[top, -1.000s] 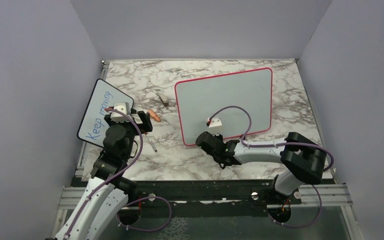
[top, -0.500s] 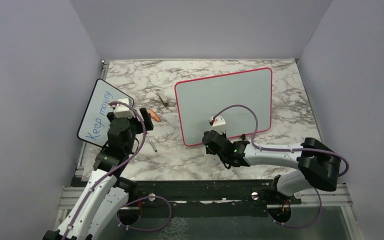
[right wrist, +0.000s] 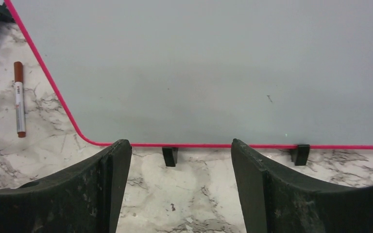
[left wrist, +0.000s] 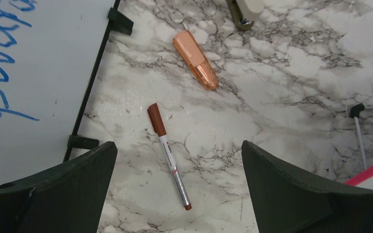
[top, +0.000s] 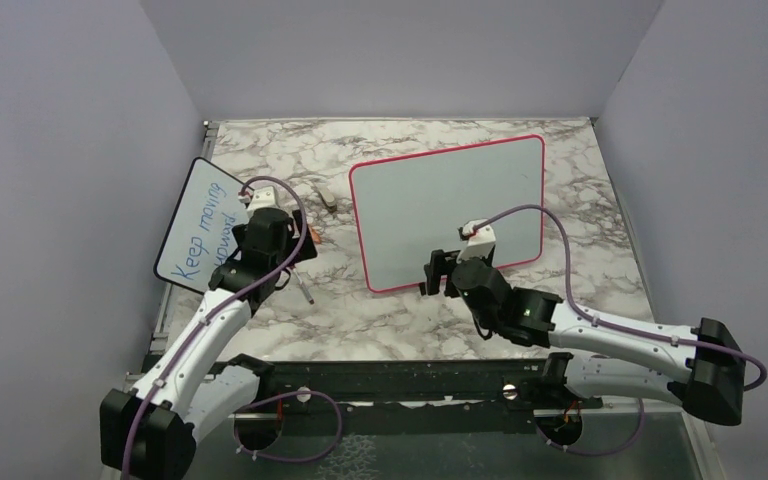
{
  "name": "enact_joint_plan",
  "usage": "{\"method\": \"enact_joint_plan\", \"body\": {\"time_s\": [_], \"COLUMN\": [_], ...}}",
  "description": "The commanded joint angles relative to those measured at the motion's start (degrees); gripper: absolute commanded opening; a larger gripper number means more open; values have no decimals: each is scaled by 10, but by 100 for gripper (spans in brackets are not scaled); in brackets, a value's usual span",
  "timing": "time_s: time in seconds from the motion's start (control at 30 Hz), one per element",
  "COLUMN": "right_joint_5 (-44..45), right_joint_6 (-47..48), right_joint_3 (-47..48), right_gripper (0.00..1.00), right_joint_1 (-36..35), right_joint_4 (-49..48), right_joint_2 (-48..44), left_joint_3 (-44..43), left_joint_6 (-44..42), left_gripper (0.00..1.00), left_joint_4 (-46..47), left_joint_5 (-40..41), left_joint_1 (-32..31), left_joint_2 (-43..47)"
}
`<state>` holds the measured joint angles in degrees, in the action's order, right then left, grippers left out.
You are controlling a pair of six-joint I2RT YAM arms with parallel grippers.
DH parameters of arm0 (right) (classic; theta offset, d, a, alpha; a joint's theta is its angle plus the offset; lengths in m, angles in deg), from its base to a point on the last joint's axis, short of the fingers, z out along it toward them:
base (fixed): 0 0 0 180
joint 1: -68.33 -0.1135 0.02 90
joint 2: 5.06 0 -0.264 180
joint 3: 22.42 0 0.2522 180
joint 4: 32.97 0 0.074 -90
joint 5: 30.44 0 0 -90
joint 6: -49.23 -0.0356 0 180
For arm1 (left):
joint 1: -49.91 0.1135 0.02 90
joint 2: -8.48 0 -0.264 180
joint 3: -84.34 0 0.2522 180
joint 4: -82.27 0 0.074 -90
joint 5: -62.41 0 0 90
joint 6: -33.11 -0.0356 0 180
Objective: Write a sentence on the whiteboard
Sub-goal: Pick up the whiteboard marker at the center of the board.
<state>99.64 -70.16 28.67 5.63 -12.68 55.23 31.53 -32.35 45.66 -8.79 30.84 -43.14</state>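
Observation:
The right gripper will take hold of the opposite end of the marker, so the left gripper will grab the marker's body beside the brown cap and leave that end free.
The whiteboard (top: 447,210) with its pink-red frame stands on small black feet at mid-table. Its grey face (right wrist: 199,68) is blank, and no sentence shows on it. A brown-capped marker (left wrist: 169,155) lies flat on the marble left of the board (top: 305,288), also at the left edge of the right wrist view (right wrist: 19,99). My left gripper (left wrist: 177,145) hangs open above the marker, holding nothing (top: 288,258). My right gripper (right wrist: 178,143) is open and empty, facing the board's lower edge (top: 440,275) just short of a foot.
A smaller black-framed board (top: 203,225) with blue writing leans at the left, close to my left fingers (left wrist: 29,73). An orange cap-like piece (left wrist: 195,60) and a beige block (top: 327,198) lie beyond the marker. Walls close in on three sides of the table.
My right gripper has opened from shut, and its arm has swung right along the board's lower edge. The left arm has come down over the marker, jaws still open.

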Motion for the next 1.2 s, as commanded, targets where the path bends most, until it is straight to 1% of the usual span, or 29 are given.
{"method": "enact_joint_plan", "body": {"time_s": [0.0,0.07,0.1,0.2,0.27,0.47,0.57,0.63,0.83,1.07,1.17], "right_joint_5": [61,73,78,92,104,131,138,140,151,149,149], "right_joint_6": [23,19,15,12,9,30,52,61,81,92,95], "right_joint_3": [-29,-38,-43,-58,-66,-75,-77,-78,-87,-82,-80], "right_gripper": [81,84,84,86,86,87,91,92,94,96,96], "right_joint_1": [-3,-3,-3,-3,-3,-3,-3,-3,-3,-3,-3], "right_joint_4": [8,9,9,3,1,-7,-19,-23,-47,-43,-40], "right_joint_2": [-41,-57,-66,-88,-99,-109,-109,-108,-103,-102,-105], "left_joint_3": [-31,-39,-42,-51,-56,-68,-73,-78,-79,-80,-76], "left_joint_6": [45,53,57,62,61,79,86,91,98,95,96], "left_gripper": [99,97,94,83,77,64,60,55,45,41,37], "left_joint_4": [-54,-62,-64,-68,-71,-78,-81,-87,-87,-76,-67], "left_joint_5": [0,-8,-16,-34,-31,-43,-60,-63,-64,-67,-70], "left_joint_1": [8,14,17,31,33,39,41,41,41,41,42], "left_joint_2": [-53,-75,-88,-125,-147,-220,-251,-264,-291,-334,-348]}}
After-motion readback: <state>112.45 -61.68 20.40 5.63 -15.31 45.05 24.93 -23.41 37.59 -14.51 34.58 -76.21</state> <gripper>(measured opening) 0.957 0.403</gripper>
